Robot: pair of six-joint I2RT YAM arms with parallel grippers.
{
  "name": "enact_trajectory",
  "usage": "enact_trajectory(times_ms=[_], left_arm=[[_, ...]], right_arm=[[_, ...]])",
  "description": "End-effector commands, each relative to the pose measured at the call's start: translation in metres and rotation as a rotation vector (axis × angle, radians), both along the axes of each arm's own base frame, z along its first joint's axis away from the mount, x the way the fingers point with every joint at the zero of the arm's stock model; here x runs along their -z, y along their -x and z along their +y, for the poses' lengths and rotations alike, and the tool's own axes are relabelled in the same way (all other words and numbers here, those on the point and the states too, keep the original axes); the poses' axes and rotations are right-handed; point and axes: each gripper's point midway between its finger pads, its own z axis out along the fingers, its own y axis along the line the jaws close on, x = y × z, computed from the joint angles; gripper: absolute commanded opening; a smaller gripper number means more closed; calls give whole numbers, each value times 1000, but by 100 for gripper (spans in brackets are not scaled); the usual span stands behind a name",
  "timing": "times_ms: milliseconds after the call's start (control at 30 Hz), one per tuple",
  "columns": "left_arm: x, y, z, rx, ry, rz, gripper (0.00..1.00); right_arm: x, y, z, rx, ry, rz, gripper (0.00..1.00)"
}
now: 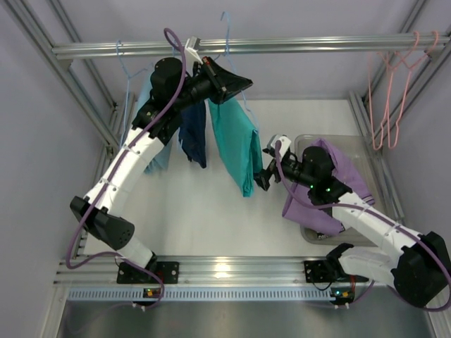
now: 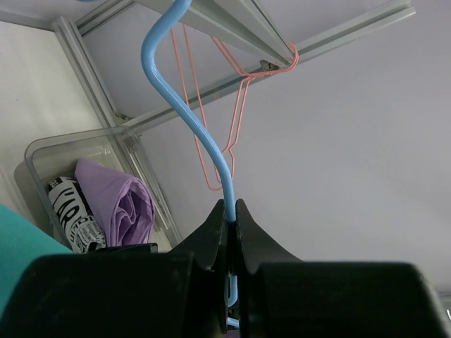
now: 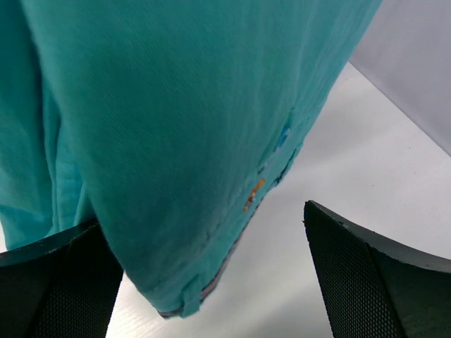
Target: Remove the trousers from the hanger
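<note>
The teal trousers have to be pulled off the hanger, so the robot's right gripper next needs to grab them by the near edge, well above their lower end [image 1: 252, 179] [image 3: 189, 243].
Teal trousers [image 1: 236, 141] hang from a light-blue wire hanger [image 1: 227, 32] on the top rail [image 1: 303, 46]. My left gripper [image 1: 239, 83] is shut on that hanger's neck; the left wrist view shows the blue wire [image 2: 190, 120] pinched between the jaws of the left gripper [image 2: 232, 205]. My right gripper [image 1: 262, 170] is open beside the trousers' lower end. In the right wrist view the teal trouser hem [image 3: 176, 127] hangs between the spread fingers of the right gripper [image 3: 201, 215], nearer the left one. Thin pink wire hangers [image 1: 394, 91] hang empty at the rail's right end.
A dark navy garment [image 1: 194, 134] and a light-blue garment [image 1: 151, 158] hang left of the trousers. A clear bin [image 1: 304, 139] at the right holds purple cloth [image 1: 345, 169] and a black-and-white item [image 2: 70, 208]. Frame posts stand at both sides.
</note>
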Motion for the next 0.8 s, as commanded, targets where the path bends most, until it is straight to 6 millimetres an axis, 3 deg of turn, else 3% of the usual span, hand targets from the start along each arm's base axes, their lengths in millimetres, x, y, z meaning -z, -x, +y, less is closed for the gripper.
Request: enact_trajectory(times_ms=[0, 133, 333, 467, 533, 567, 667, 700, 767], left_arm=[[-119, 40, 22, 6, 206, -376, 0], [-120, 40, 21, 13, 214, -372, 0], [-116, 43, 20, 25, 214, -356, 0], [-114, 48, 22, 33, 211, -349, 0], [-109, 48, 21, 37, 204, -341, 0], [-110, 51, 22, 41, 204, -341, 0], [-108, 53, 24, 44, 202, -338, 0], [-107, 54, 24, 46, 200, -338, 0], [-106, 56, 25, 46, 193, -354, 0]], right_arm=[[-50, -1, 19, -30, -146, -123, 99], [-57, 2, 31, -45, -179, -126, 100], [-66, -27, 29, 75, -208, -134, 99], [-82, -49, 22, 181, -249, -160, 86], [-94, -59, 13, 226, -270, -175, 75], [-99, -63, 13, 228, -277, -179, 63], [-112, -68, 10, 232, -284, -196, 42], [-110, -68, 9, 236, -273, -184, 19], [-120, -69, 6, 246, -277, -184, 7]])
